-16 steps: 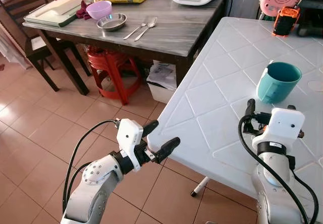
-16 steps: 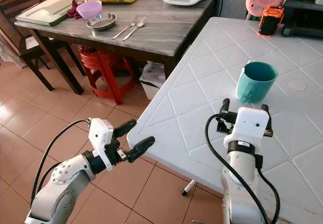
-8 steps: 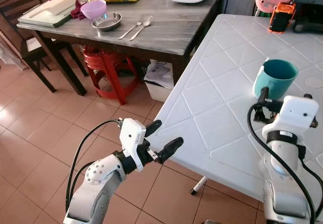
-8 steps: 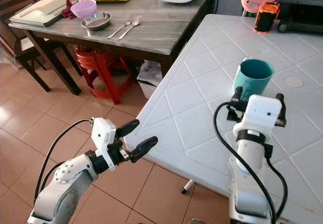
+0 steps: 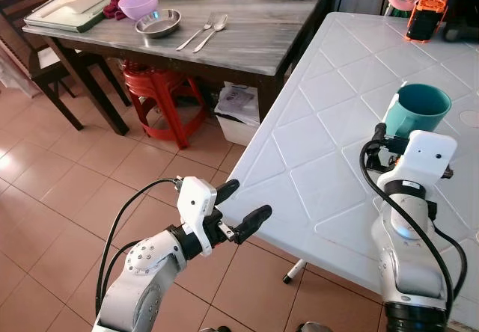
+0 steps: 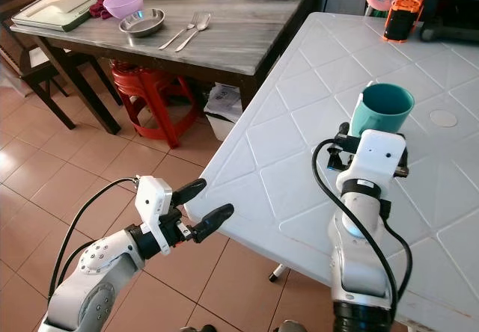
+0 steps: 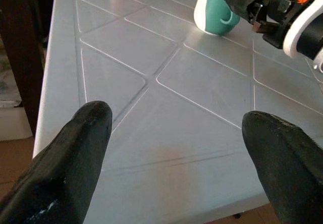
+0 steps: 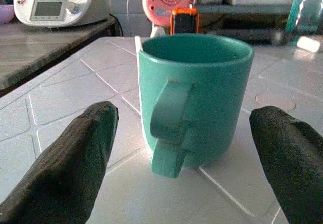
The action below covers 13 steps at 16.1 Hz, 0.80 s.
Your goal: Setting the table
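I will take the mug by its slim handle (image 8: 171, 120) with my right gripper next, because the mug's wide body (image 8: 217, 103) fills nearly the whole gap between my open fingers.
A teal mug (image 5: 419, 108) stands upright on the white plastic table (image 5: 322, 145), its handle turned toward my right wrist. My right gripper (image 8: 184, 115) is open just short of the mug (image 8: 197, 103), one black finger (image 8: 75, 158) wide on each side of the handle and neither touching it. My left gripper (image 5: 241, 203) is open and holds nothing, hovering at the table's near corner. Its wrist view looks across the tabletop toward the mug (image 7: 217, 12). On the grey wooden table (image 5: 262, 33) at the back lie a fork and spoon (image 5: 202, 33), a metal bowl (image 5: 158, 23) and a purple bowl (image 5: 138, 4).
A red stool (image 5: 161, 93) and a white box stand under the wooden table, with a dark chair (image 5: 45, 55) to its left. An orange-black device (image 5: 424, 18) sits at the white table's far edge. Tiled floor lies open below my left arm.
My right gripper has moved forward to the mug, still open. The camera has shifted slightly. The left arm holds about the same pose.
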Available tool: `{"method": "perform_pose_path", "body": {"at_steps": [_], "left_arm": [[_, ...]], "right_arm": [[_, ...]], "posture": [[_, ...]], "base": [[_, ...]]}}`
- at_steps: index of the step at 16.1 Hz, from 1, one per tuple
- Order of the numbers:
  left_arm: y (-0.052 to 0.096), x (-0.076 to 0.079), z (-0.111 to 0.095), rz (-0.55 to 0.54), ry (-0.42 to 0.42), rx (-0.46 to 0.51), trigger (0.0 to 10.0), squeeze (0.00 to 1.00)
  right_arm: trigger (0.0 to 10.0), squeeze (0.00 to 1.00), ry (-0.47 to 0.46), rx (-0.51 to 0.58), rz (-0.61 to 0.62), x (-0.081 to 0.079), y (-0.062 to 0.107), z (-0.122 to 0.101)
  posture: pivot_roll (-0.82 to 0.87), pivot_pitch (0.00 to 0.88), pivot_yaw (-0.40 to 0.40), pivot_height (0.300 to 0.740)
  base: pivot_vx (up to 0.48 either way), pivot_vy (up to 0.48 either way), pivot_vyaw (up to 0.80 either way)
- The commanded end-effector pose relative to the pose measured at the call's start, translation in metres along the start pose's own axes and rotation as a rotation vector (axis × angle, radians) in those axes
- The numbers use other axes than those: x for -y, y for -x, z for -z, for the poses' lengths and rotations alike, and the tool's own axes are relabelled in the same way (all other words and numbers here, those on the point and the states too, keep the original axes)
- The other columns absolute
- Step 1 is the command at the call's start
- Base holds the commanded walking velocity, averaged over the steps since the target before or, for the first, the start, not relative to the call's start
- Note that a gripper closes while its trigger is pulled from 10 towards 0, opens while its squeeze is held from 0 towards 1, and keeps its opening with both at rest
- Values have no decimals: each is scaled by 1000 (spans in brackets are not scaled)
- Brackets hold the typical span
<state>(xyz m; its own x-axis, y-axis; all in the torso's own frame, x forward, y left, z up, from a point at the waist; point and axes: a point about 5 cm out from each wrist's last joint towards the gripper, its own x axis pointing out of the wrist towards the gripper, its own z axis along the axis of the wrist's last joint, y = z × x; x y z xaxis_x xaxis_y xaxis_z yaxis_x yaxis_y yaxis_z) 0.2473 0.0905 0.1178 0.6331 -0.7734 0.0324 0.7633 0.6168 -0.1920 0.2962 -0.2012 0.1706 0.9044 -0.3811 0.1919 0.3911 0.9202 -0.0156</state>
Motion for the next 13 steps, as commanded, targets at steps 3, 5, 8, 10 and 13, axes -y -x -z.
{"method": "perform_pose_path", "body": {"at_steps": [3, 5, 8, 10, 13], "left_arm": [[5, -2, -1, -18, -14, -12, 10000, 0], [4, -1, -1, -17, -13, -14, 10000, 0], [4, -1, -1, -14, -13, -17, 10000, 0], [4, -1, -1, -13, -12, -19, 10000, 0], [3, 0, 0, -13, -9, -20, 10000, 0]], "right_arm": [[7725, 0, -30, -23, 8, -1, -1, 5], [0, 0, -33, -15, 11, 0, -3, 4], [0, 0, -29, 13, 27, 2, -9, -1], [0, 0, -25, 24, 31, 2, -11, -3], [0, 0, -24, 36, 35, 2, -16, -5]], "posture": [[-99, 174, 151, 740], [-100, 173, 154, 740], [-100, 172, 156, 740], [-101, 172, 156, 740], [-101, 170, 153, 740]], "base": [[0, 0, 0], [0, 0, 0], [0, 0, 0], [0, 0, 0], [0, 0, 0]]}}
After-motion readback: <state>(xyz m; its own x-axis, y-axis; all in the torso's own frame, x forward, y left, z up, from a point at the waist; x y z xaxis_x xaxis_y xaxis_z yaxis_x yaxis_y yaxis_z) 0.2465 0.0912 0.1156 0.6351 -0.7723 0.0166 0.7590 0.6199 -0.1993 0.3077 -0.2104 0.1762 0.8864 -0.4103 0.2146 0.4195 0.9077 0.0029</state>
